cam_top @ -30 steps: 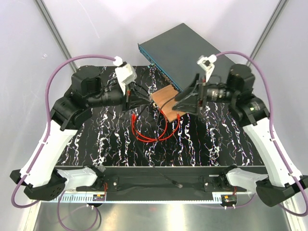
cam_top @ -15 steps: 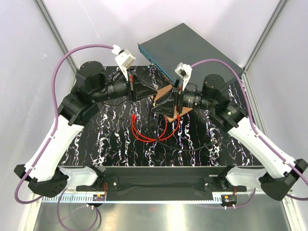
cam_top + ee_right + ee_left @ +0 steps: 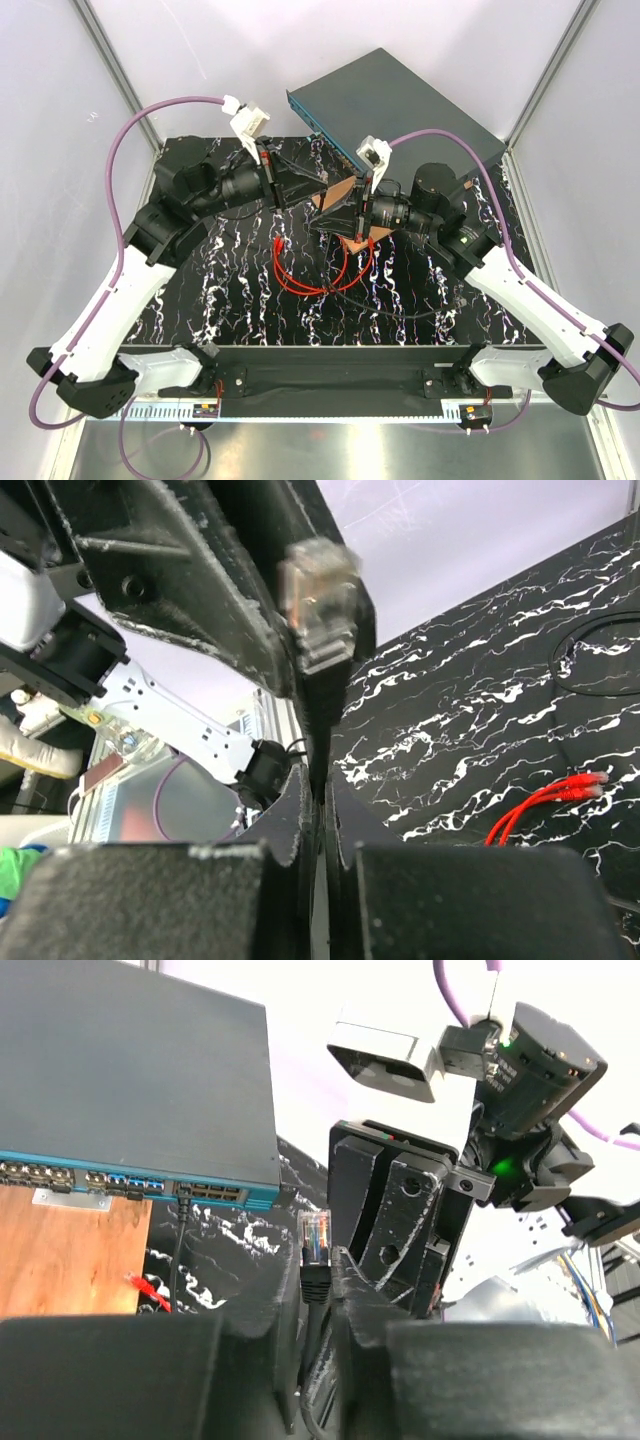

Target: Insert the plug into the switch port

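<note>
My left gripper grabs the black cable's plug by its black boot [image 3: 322,194] [image 3: 316,1281] next, with the clear tip pointing out past the fingers for the switch port.
The switch [image 3: 390,100] lies at the back, its teal face with the row of ports [image 3: 120,1182] turned toward the arms. The red cable [image 3: 320,270] loops on the table, and its plug [image 3: 585,785] lies there untouched. Both grippers meet over the table's middle on a different connector. It is the clear end [image 3: 315,1235] of a thin black cable. My right gripper [image 3: 320,780] is shut on its black boot, the clear tip [image 3: 318,600] sticking out. My left gripper [image 3: 315,1265] stands slightly open around the same boot.
A brown wooden board [image 3: 345,200] lies in front of the switch [image 3: 130,1080]. Another black cable [image 3: 183,1210] is plugged into one port. The black cable's slack runs over the marbled table [image 3: 230,290] toward the near edge.
My right arm swung left to the left gripper and shut on the black cable's connector. The left gripper moved right earlier and has now loosened its grip.
</note>
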### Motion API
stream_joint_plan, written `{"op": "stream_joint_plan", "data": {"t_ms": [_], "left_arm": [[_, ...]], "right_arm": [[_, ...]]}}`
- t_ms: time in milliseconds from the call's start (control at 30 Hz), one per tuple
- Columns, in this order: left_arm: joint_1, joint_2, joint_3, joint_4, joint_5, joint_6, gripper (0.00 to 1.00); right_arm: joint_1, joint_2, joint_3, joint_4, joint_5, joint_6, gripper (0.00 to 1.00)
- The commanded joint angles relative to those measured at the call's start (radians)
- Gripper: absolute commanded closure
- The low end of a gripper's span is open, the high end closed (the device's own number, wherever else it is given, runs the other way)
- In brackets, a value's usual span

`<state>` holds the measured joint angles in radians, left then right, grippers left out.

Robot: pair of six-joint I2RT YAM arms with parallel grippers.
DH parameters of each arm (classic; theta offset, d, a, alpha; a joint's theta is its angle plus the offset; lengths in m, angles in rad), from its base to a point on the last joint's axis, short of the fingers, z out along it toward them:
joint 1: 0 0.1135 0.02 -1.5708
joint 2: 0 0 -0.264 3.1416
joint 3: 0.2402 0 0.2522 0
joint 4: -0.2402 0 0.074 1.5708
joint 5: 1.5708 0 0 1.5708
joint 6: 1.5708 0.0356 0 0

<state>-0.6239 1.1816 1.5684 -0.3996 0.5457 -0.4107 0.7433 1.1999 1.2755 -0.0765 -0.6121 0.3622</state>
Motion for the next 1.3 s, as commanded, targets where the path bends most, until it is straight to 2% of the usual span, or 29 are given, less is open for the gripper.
{"op": "stream_joint_plan", "data": {"t_ms": [0, 67, 267, 933, 1100, 1267], "left_arm": [[0.019, -0.060, -0.077, 0.166, 0.013, -0.095, 0.73], [0.023, -0.082, -0.105, 0.212, 0.000, -0.105, 0.59], [0.026, -0.089, -0.137, 0.226, -0.018, -0.106, 0.55], [0.020, -0.065, -0.197, 0.396, 0.005, -0.166, 0.58], [0.012, -0.048, -0.191, 0.420, 0.014, -0.171, 0.66], [0.000, -0.045, -0.205, 0.415, 0.003, -0.174, 0.67]], "right_arm": [[0.008, -0.026, 0.001, 0.104, 0.055, 0.050, 1.00], [0.008, -0.029, -0.002, 0.118, 0.058, 0.095, 1.00], [0.010, -0.030, -0.004, 0.132, 0.060, 0.158, 1.00], [0.010, -0.008, 0.001, 0.161, 0.057, 0.236, 1.00], [0.008, -0.013, -0.005, 0.155, 0.067, 0.245, 1.00], [0.010, -0.005, 0.001, 0.144, 0.089, 0.273, 1.00]]}}
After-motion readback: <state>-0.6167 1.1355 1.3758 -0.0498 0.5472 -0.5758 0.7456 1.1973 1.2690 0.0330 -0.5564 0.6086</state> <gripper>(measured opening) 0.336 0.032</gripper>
